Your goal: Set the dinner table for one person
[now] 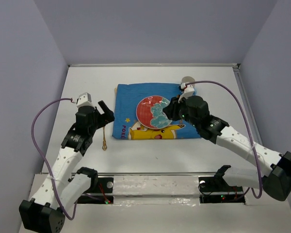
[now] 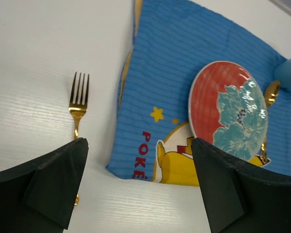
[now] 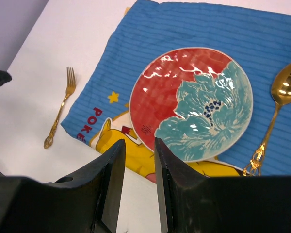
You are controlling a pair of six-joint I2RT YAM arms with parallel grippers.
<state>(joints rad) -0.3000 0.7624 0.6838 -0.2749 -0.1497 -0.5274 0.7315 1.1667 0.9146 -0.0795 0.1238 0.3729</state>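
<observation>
My left gripper grabs the gold fork [image 2: 79, 104] by its handle [image 2: 76, 129] next, since the fork's teeth stay free to lie on the placemat beside the plate.
The white dinner table [image 1: 87, 82] carries a blue Pikachu placemat [image 1: 131, 97] with a red and teal plate [image 1: 154, 111] on it. A gold fork [image 2: 79, 104] lies on the bare table left of the mat. To the right of the plate a gold spoon [image 3: 276, 111] rests on the mat. My left gripper [image 1: 108, 112] hovers open and holds nothing, above the mat's near left corner [image 2: 121, 167]. My right gripper [image 3: 139, 141] hangs over the plate's near edge, its jaws a narrow gap apart and holding nothing. In the top view the right arm hides the spoon.
A light blue cup [image 2: 290, 72] stands at the mat's far right corner. Grey walls close in the table on three sides. A metal rail [image 1: 155, 174] runs along the near edge between the arm bases.
</observation>
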